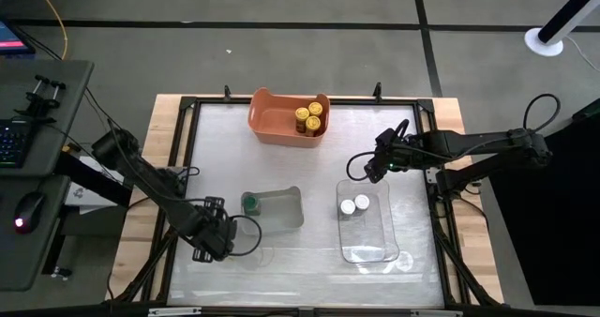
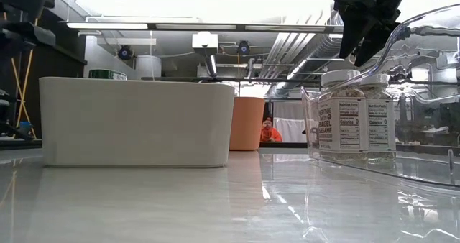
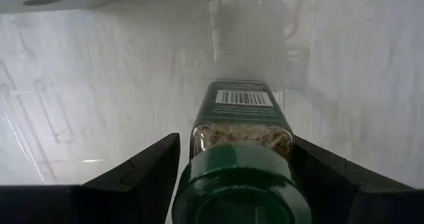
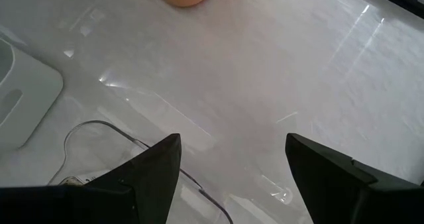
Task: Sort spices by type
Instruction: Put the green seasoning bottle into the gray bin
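The jar's glass [image 3: 242, 135] is right beside the fingers of my left gripper, which are below its green cap [image 3: 242, 184], so my left gripper should close on the jar now.
A green-capped spice jar [image 3: 242, 118] stands upright on the table near its front left. My left gripper [image 1: 217, 237] points down over it, open, one finger on either side of the jar. A gap shows at one finger [image 3: 156, 164]; the other finger [image 3: 318, 168] stands close beside the glass. The arm hides this jar in the high view. Another green-capped jar [image 1: 249, 203] stands in the grey tray [image 1: 286, 212]. Two white-capped jars [image 1: 354, 205] stand in the clear tray [image 1: 370, 242]. Yellow-capped jars [image 1: 309, 117] sit in the orange bin [image 1: 272, 120]. My right gripper [image 1: 378, 167] hangs open above the clear tray's far end.
The grey tray's near wall [image 2: 136, 121] and the clear tray [image 2: 424, 92] stand side by side mid-table, the orange bin [image 2: 247, 124] behind them at the far edge. A cable [image 4: 99, 128] loops in the air beside the right gripper. A desk with a keyboard [image 1: 14, 139] stands left of the table.
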You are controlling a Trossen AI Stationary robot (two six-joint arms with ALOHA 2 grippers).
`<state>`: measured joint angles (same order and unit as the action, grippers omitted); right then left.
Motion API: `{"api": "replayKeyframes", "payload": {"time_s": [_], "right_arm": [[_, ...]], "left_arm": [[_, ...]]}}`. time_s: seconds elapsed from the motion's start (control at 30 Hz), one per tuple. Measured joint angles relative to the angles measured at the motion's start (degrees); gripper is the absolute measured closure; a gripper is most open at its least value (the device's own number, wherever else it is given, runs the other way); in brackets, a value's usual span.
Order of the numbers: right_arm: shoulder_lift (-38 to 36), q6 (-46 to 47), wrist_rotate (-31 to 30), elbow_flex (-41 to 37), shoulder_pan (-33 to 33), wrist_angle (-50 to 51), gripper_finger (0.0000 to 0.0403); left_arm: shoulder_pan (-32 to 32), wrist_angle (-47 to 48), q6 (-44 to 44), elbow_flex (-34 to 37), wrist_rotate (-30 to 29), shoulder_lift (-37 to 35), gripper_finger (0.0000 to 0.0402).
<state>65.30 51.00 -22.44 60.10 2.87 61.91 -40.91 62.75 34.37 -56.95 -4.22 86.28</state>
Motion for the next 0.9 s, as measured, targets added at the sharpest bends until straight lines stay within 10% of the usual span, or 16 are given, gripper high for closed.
{"api": "replayKeyframes", "payload": {"time_s": [0.5,0.7,0.9], "right_arm": [[0.0,0.0,0.0,0.0,0.0,0.0,0.0135],[0.0,0.0,0.0,0.0,0.0,0.0,0.0135],[0.0,1.5,0.0,0.0,0.0,-0.1,0.0135]], "left_arm": [[1.0,11.7,0.1,-0.9,7.6,-9.2,0.0238],[14.0,9.8,-1.3,-8.8,-3.9,-18.4,0.0238],[29.0,-8.8,-18.3,-14.8,-7.6,-12.2,0.0238]]}}
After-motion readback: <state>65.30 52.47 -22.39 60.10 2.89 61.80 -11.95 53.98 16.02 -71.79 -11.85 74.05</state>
